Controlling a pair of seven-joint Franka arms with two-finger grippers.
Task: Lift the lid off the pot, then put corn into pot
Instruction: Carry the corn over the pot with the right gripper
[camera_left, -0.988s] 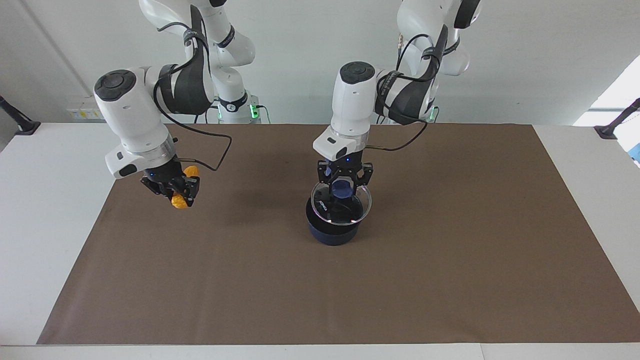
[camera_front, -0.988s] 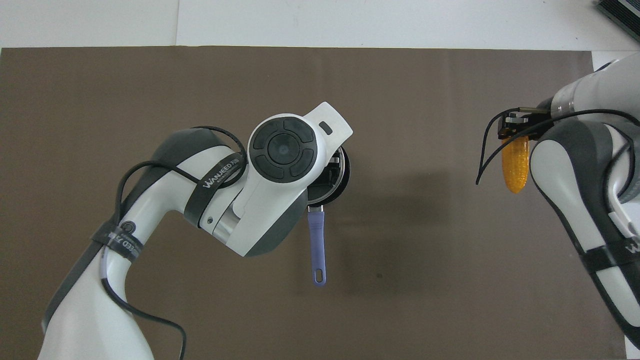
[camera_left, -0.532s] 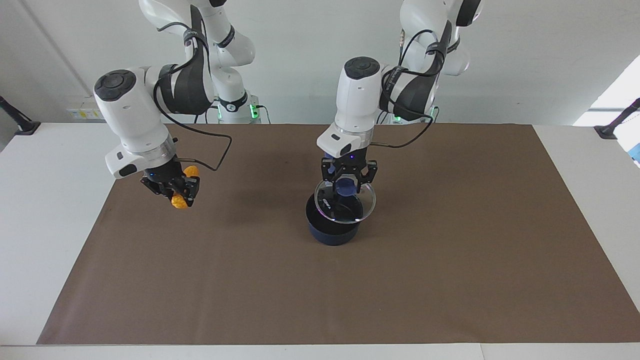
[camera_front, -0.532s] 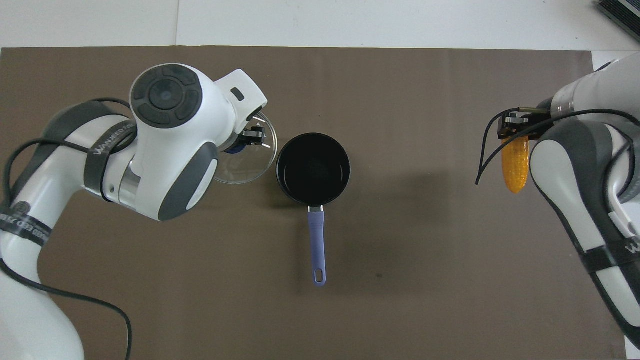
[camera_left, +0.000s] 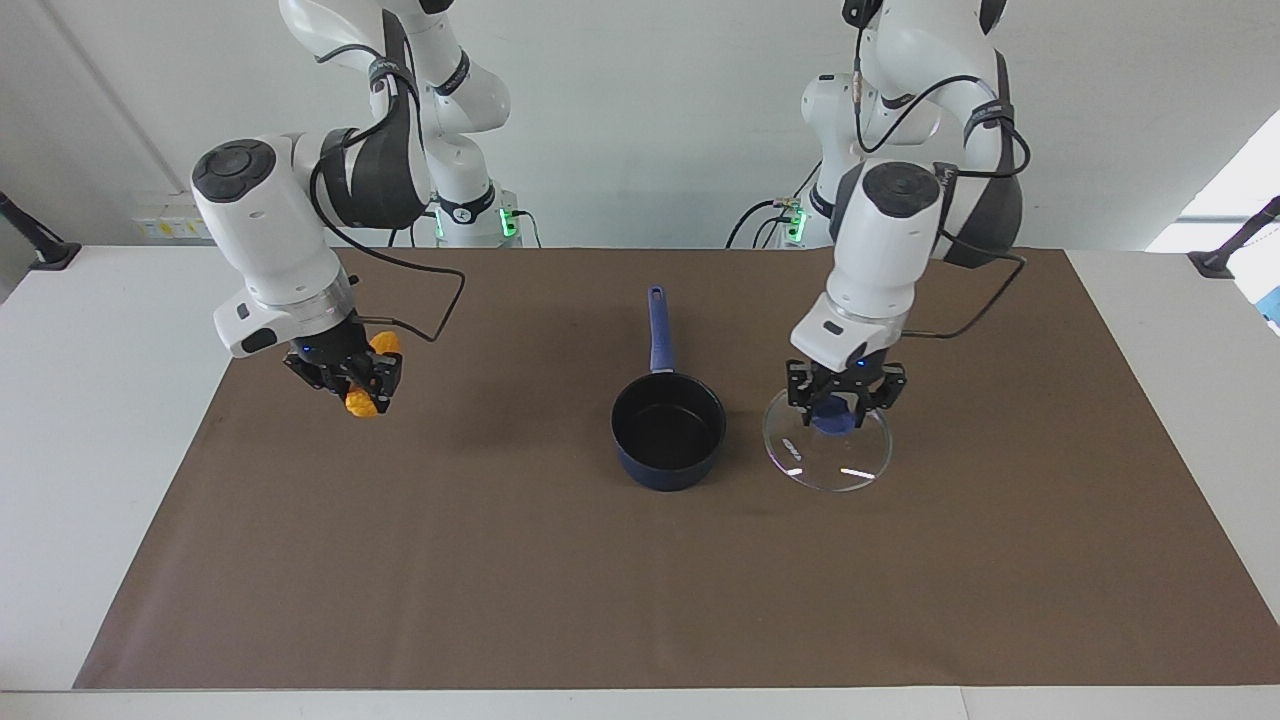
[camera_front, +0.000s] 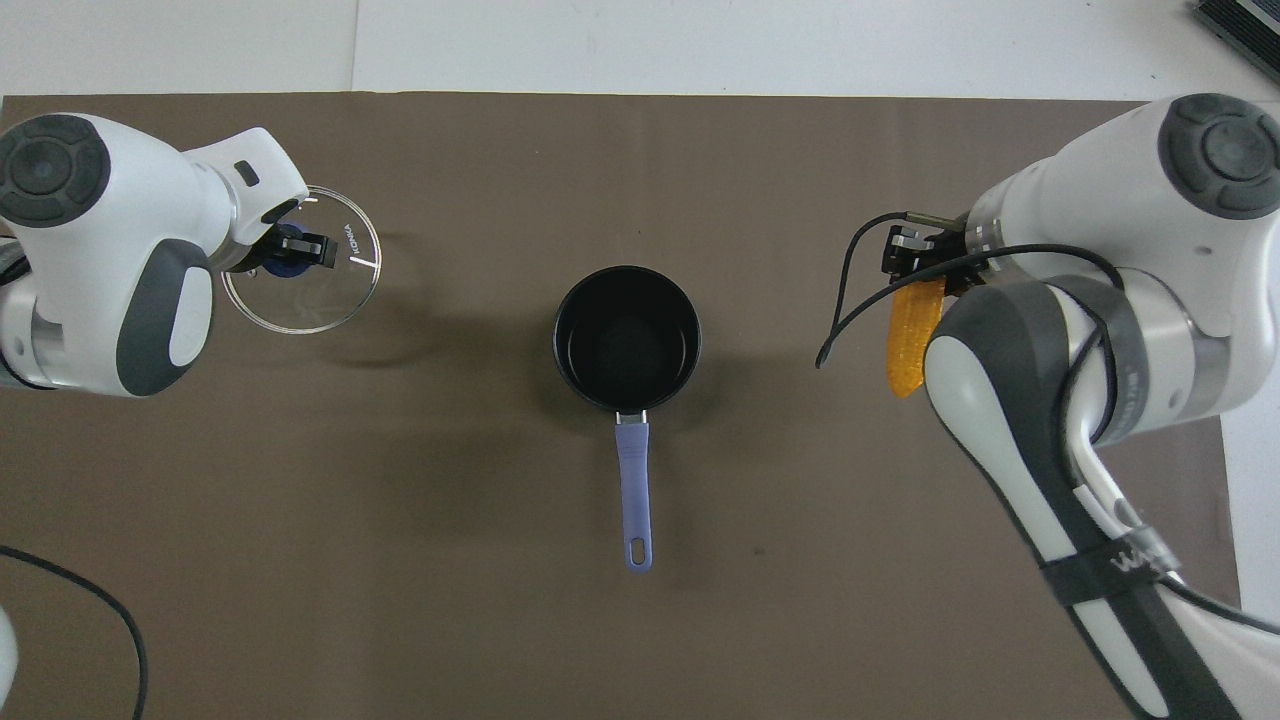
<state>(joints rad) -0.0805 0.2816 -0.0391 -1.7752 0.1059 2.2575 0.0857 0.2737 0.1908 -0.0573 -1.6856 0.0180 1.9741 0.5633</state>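
Note:
The glass lid is above the brown mat and would drop if I opened my left gripper now. My left gripper needs to first move the lid lower.
The dark blue pot (camera_left: 668, 432) stands uncovered in the middle of the mat, its black inside bare, its long handle (camera_left: 656, 322) pointing toward the robots. It also shows in the overhead view (camera_front: 627, 337). My left gripper (camera_left: 843, 408) is shut on the blue knob of the clear glass lid (camera_left: 838, 466) and holds it low over the mat beside the pot, toward the left arm's end (camera_front: 312, 295). I cannot tell whether the lid touches the mat. My right gripper (camera_left: 347, 383) is shut on the yellow-orange corn (camera_left: 362, 404) over the mat toward the right arm's end (camera_front: 910, 340).
A brown mat (camera_left: 640, 580) covers most of the white table (camera_left: 90, 400). A dark object (camera_front: 1240, 25) shows at the table's farthest corner at the right arm's end.
My left gripper has carried the lid off the pot toward the left arm's end and lowered it. The pot is now uncovered. My right gripper with the corn has shifted slightly toward the pot.

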